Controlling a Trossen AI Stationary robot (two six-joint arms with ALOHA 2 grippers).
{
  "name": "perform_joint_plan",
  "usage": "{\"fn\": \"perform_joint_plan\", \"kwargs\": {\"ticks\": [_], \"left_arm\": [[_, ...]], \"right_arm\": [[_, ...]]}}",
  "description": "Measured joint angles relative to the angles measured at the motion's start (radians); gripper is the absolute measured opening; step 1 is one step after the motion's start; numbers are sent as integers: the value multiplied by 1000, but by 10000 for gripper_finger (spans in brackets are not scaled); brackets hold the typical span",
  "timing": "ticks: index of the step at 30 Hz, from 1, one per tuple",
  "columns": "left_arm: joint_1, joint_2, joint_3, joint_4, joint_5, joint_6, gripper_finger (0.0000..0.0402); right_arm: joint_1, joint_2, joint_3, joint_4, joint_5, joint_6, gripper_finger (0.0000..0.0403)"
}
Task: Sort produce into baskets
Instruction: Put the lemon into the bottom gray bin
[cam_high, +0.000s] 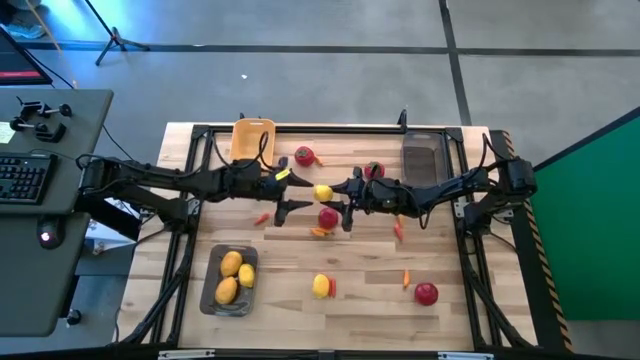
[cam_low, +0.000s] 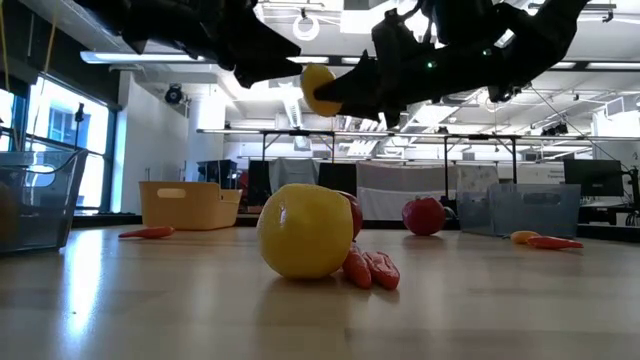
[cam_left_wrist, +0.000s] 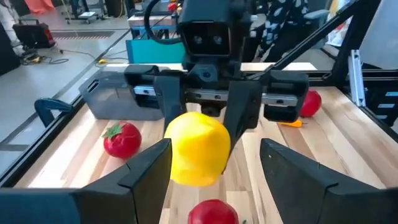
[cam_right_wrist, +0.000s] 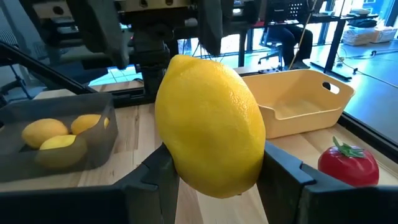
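Note:
I need to grab the lemon's rounded sides with my left gripper next, to sort it into the grey tray of yellow fruit.
A yellow lemon (cam_high: 323, 192) hangs in the air over the middle of the table, between my two grippers. My right gripper (cam_high: 345, 196) reaches in from the table's right and is shut on it. My left gripper (cam_left_wrist: 214, 165) comes from the left and is open, with a finger on either side of the lemon (cam_left_wrist: 198, 149). A yellow-orange basket (cam_high: 252, 140) stands at the far left, a grey tray (cam_high: 422, 158) at the far right. A second grey tray (cam_high: 214, 290), near left, holds two mangoes and a lemon. My right gripper pinches the lemon between its two fingers, on two opposite sides (cam_right_wrist: 171, 155) of its lower half. The fingers run about level, coming from the table's right. The lemon (cam_low: 318, 88) is lifted well clear of the table and stands roughly on end, slightly tilted.
Red fruits lie on the table at the far middle (cam_high: 304, 156), by the right arm, under the grippers (cam_high: 328, 217) and near right (cam_high: 426, 293). A loose lemon (cam_high: 321, 286) lies near the front. Thin red and orange chili peppers (cam_high: 398, 230) are scattered around the middle.

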Motion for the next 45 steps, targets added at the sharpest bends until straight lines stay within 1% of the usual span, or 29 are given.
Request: {"fn": "perform_joint_plan", "kwargs": {"ticks": [12, 16, 19, 23, 26, 29, 35, 38, 45], "left_arm": [[0, 0, 46, -83, -6, 0, 230], [0, 0, 46, -101, -49, -16, 230], [0, 0, 46, -97, -53, -22, 230], [0, 27, 51, -93, -53, -21, 230], [-4, 80, 82, -103, -48, -17, 229], [-13, 123, 124, -129, -49, 23, 229], [-19, 146, 156, -132, -49, 51, 229], [-19, 146, 156, -133, -47, 53, 216], [-19, 146, 156, -136, -41, 64, 156]], "right_arm": [[0, 0, 0, 0, 0, -7, 154], [0, 0, 0, 7, 0, -10, 154], [0, 0, 0, 6, 0, -10, 154], [0, 0, 0, 7, -10, -10, 154], [0, 0, 0, 10, -17, -10, 154], [1, 0, 0, 9, -18, -10, 154], [1, 0, 0, 11, -19, -10, 154], [1, 0, 0, 11, -19, -9, 154], [2, 0, 0, 7, -25, -8, 154]]}}
